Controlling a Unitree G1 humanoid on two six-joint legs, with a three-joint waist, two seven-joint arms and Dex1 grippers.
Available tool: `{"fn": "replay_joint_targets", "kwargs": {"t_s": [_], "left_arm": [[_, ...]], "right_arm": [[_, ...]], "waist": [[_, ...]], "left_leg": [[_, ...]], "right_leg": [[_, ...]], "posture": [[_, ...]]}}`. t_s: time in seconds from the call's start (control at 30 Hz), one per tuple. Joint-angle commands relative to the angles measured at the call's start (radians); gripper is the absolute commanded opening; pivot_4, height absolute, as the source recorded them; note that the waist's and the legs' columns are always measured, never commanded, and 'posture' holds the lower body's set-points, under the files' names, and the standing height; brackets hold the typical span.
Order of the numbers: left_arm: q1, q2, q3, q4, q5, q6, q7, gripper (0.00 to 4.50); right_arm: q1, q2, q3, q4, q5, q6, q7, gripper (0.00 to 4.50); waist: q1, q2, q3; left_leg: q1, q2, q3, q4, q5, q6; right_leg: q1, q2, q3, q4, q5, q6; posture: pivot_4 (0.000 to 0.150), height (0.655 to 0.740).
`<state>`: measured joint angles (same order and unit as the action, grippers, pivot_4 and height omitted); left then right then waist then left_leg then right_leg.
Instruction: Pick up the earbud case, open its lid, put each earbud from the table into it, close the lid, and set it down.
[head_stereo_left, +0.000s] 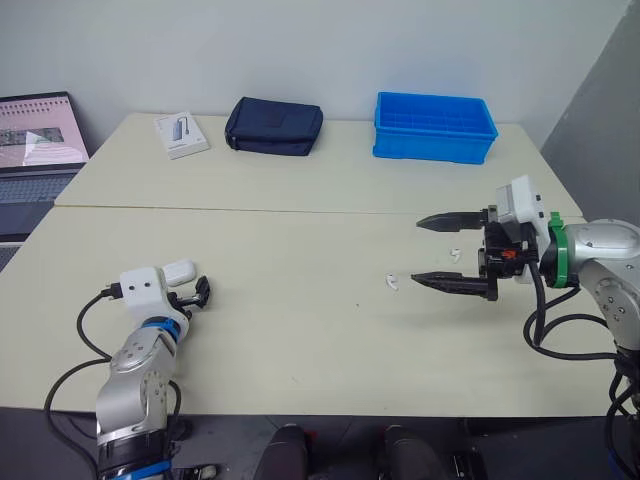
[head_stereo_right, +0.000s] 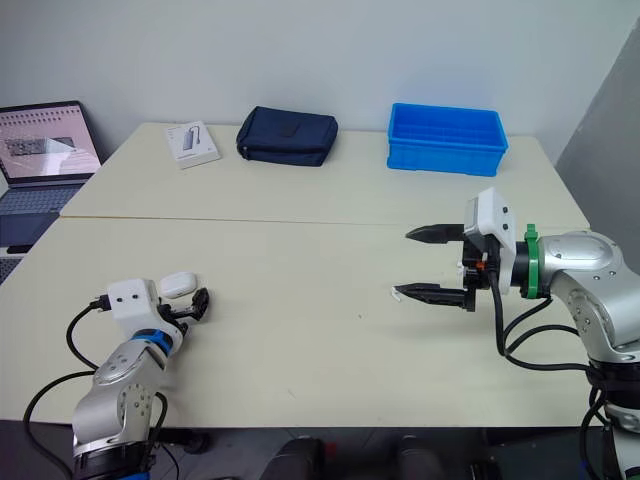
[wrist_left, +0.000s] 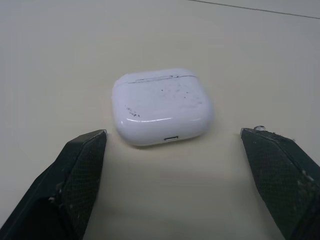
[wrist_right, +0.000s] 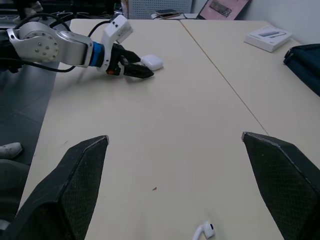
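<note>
The lid of the white earbud case should stay free to open, so my left gripper will reach the earbud case and pick it up by its lower body (head_stereo_left: 179, 276) (wrist_left: 164, 115).
The white earbud case (wrist_left: 161, 106) lies shut and flat on the table at the near left (head_stereo_left: 179, 271). My left gripper (head_stereo_left: 200, 293) is open right beside it, its fingers (wrist_left: 82, 165) spread wider than the case and not touching it. One white earbud (head_stereo_left: 391, 283) lies on the table just left of the lower fingertip of my right gripper (head_stereo_left: 417, 250). A second earbud (head_stereo_left: 455, 254) lies between that gripper's open fingers. The right gripper hovers over the right side of the table and holds nothing.
A blue bin (head_stereo_left: 434, 127), a navy pouch (head_stereo_left: 274, 125) and a small white box (head_stereo_left: 181, 134) stand along the far side of the table. A laptop (head_stereo_left: 38, 150) sits beyond the table's left edge. A seam (head_stereo_left: 250, 210) runs across the tabletop.
</note>
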<state>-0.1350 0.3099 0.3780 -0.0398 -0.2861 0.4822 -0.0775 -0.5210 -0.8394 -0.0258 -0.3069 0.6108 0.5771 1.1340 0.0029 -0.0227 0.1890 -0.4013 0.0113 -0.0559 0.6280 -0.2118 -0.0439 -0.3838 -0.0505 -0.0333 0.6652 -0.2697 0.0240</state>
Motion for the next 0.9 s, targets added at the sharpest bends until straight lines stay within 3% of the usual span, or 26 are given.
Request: {"fn": "replay_joint_targets", "kwargs": {"t_s": [0.03,0.37,0.47,0.6,0.77,0.9], "left_arm": [[-0.023,0.003,0.001,0.045,0.011,-0.003,0.009,4.5],[-0.08,0.038,0.015,0.119,0.002,0.021,-0.006,4.5],[-0.083,0.043,0.01,0.128,0.009,0.027,-0.004,3.9],[-0.088,0.067,0.007,0.169,0.025,0.02,-0.014,2.77],[-0.09,0.122,-0.002,0.212,0.044,-0.005,-0.059,2.77],[-0.056,0.17,-0.098,0.157,0.044,-0.107,-0.24,2.77]], "right_arm": [[-0.024,0.002,-0.015,-0.022,0.016,0.001,0.0,4.47],[-0.009,0.007,-0.02,-0.042,0.018,0.005,-0.011,4.47],[-0.003,0.006,-0.025,-0.052,0.019,0.007,-0.017,4.5],[0.015,0.001,-0.033,-0.068,0.021,0.009,-0.026,4.5],[0.048,-0.009,-0.054,-0.093,0.024,0.013,-0.043,4.5],[0.081,-0.02,-0.081,-0.12,0.033,0.03,-0.065,4.5]], "waist": [[0.0,0.0,0.0],[-0.001,0.001,0.0],[-0.001,0.001,0.0],[0.0,0.001,-0.001],[-0.001,0.002,-0.001],[-0.001,0.002,-0.001]], "left_leg": [[0.0,0.0,0.0,0.0,0.0,0.0],[0.0,0.0,0.0,0.0,0.0,0.0],[0.0,0.0,0.0,0.0,0.0,0.0],[0.0,0.0,0.0,0.0,0.0,0.0],[0.001,0.0,0.0,0.0,0.0,0.0],[0.001,0.001,0.0,0.0,0.0,0.0]], "right_leg": [[0.0,0.0,0.0,0.0,0.0,0.0],[0.0,0.001,0.0,0.0,0.0,0.0],[0.0,0.001,0.0,0.0,0.0,0.0],[0.0,0.001,0.0,0.0,0.0,0.0],[0.0,0.001,0.0,0.0,0.001,-0.001],[0.0,0.002,0.0,0.0,0.001,-0.002]], "posture": [[0.15,0.7218],[0.15,0.7218],[0.15,0.7218],[0.15,0.7218],[0.15,0.7218],[0.15,0.7218]]}}
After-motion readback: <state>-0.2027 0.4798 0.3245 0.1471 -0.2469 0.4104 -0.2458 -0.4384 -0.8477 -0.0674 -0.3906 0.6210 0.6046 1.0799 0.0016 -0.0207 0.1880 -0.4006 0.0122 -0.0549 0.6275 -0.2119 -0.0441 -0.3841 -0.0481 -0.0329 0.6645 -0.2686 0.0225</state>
